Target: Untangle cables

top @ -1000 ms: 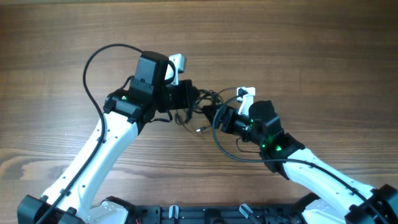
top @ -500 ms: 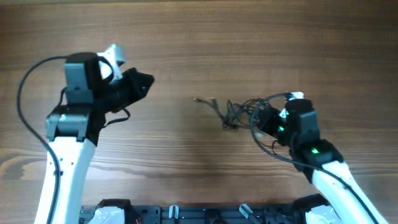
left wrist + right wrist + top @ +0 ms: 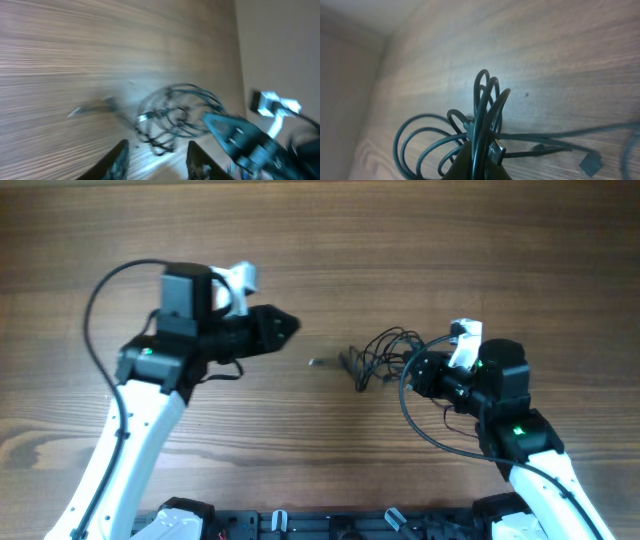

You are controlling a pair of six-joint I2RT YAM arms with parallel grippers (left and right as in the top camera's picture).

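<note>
My left gripper grabs the cables on their trailing-plug side next, to pull a cable free. That side is opposite my right gripper's pinch.
The cables [image 3: 375,352] are thin black cords bunched in loose loops at mid-table, with one silver-tipped plug [image 3: 315,362] trailing left. My right gripper [image 3: 422,368] is shut on the bundle's right side. In the right wrist view several loops of the cables [image 3: 485,100] and a plug stand up out of the pinched right gripper [image 3: 481,156]. My left gripper [image 3: 287,327] is left of the bundle, apart from it and pointing at it. Seen from the left wrist, the left gripper [image 3: 157,162] is open and empty, with the cables [image 3: 170,116] just beyond it.
Bare wooden tabletop [image 3: 330,240] lies all around. A thick black arm cable [image 3: 100,310] arcs off the left arm, and another [image 3: 420,430] loops under the right wrist. The arm bases sit along the near edge.
A second ago both grippers met at the knot, then pulled apart. Since then the left gripper has swung back right toward the bundle and opened. The right gripper has shut on the cables.
</note>
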